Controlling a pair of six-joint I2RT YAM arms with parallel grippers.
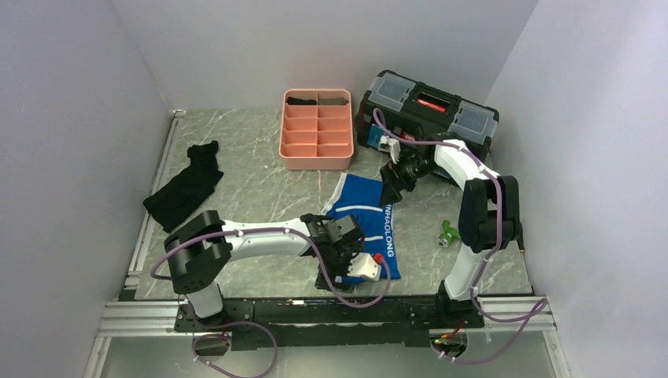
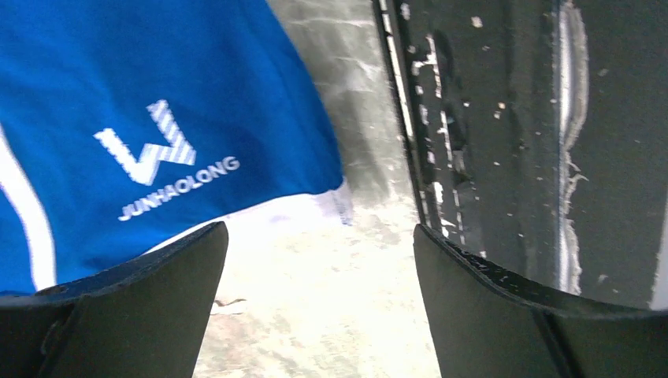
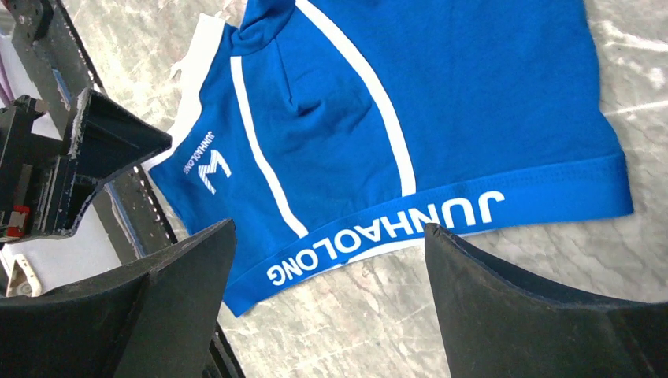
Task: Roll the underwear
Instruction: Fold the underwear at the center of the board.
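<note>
The underwear's waistband stays for my right gripper. My left gripper needs to grab the underwear's near logo-leg corner (image 2: 329, 203) at its white hem to fold the underwear for rolling.
The underwear (image 1: 366, 216) lies flat on the marble table, bright blue with white stripes and white lettering on its waistband. My left gripper (image 1: 335, 269) hangs open over its near corner by the table's front edge. In the left wrist view the logo leg of the underwear (image 2: 118, 94) lies up and left of the left gripper (image 2: 319, 230), with bare table between the fingers. My right gripper (image 1: 391, 187) is open at the garment's far right edge. In the right wrist view the right gripper (image 3: 329, 228) hovers beside the waistband of the underwear (image 3: 441, 102), holding nothing.
A pink divided tray (image 1: 317, 146) stands at the back, with dark rolls (image 1: 317, 100) in its far compartments. A black toolbox (image 1: 429, 114) sits at the back right. A black cloth (image 1: 185, 189) lies at left, a small green object (image 1: 449, 232) at right. A black rail (image 2: 488, 118) borders the near edge.
</note>
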